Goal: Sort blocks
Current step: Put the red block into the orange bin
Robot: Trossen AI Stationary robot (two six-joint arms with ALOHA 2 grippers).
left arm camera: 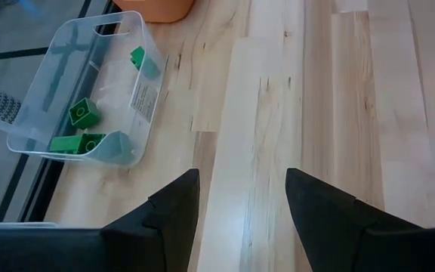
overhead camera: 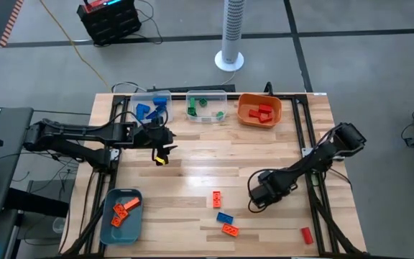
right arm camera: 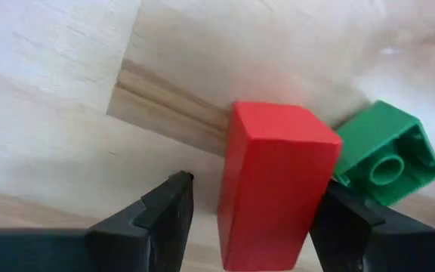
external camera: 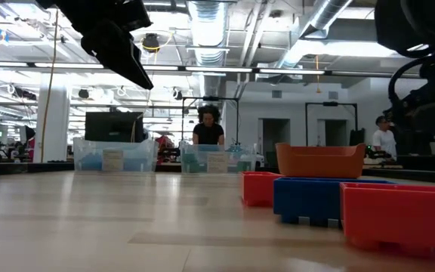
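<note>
My right gripper closes on the red block next, since its fingers reach down on either side of the red block, one near the green block.
My right gripper is open and low over the table right of centre. Its fingers stand on either side of a red block that rests upright on the wood, and a green block lies against that block's far side. My left gripper is open and empty, hovering near the far bins. On the near part of the table lie two orange blocks, a blue block and a red block. My right gripper straddles the red block from above, pointing down. A gap of bare wood shows between one finger and the block. The other finger stands close against the block's side; I cannot tell whether it touches.
Along the far edge stand a clear bin with blue blocks, a clear bin with green blocks and an orange bin with red blocks. A teal bin with orange blocks sits at the near left corner. People show beyond the table.
</note>
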